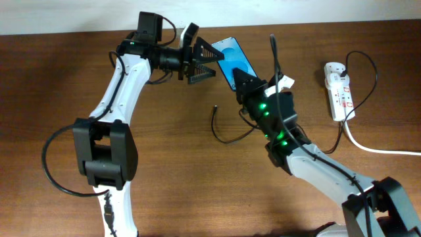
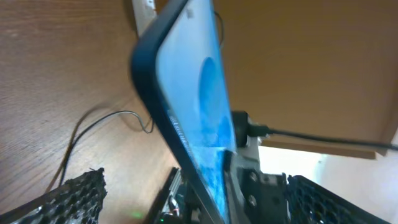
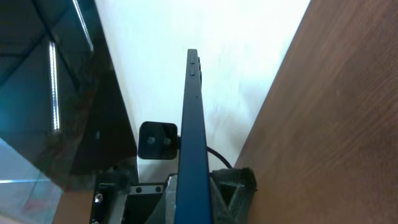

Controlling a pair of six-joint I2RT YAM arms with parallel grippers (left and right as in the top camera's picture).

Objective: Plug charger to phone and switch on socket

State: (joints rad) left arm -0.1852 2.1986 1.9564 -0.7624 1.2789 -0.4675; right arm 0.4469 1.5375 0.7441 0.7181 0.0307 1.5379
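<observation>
My left gripper should grab the phone by its side edge (image 1: pixel 222 64) next. The phone's lower end then stays free for plugging in the charger.
The phone (image 1: pixel 230 59), blue screen showing, is held tilted above the table at the back centre. My right gripper (image 1: pixel 242 80) is shut on its lower end; the right wrist view shows the phone (image 3: pixel 193 124) edge-on between the fingers of the right gripper (image 3: pixel 194 199). My left gripper (image 1: pixel 209 60) is open, right beside the phone's left edge; in the left wrist view the phone (image 2: pixel 199 106) stands between the spread fingers of the left gripper (image 2: pixel 193 205). The charger (image 1: pixel 227 138) lies loose on the table, its plug tip (image 1: pixel 214 108) free; it also shows in the left wrist view (image 2: pixel 93 124). The socket (image 1: pixel 339 89) lies at the right.
The socket's thick white cord (image 1: pixel 375 148) runs off to the right edge. A thin black cable (image 1: pixel 365 59) loops above the socket. The wall edge runs along the back of the wooden table (image 1: pixel 66 79).
</observation>
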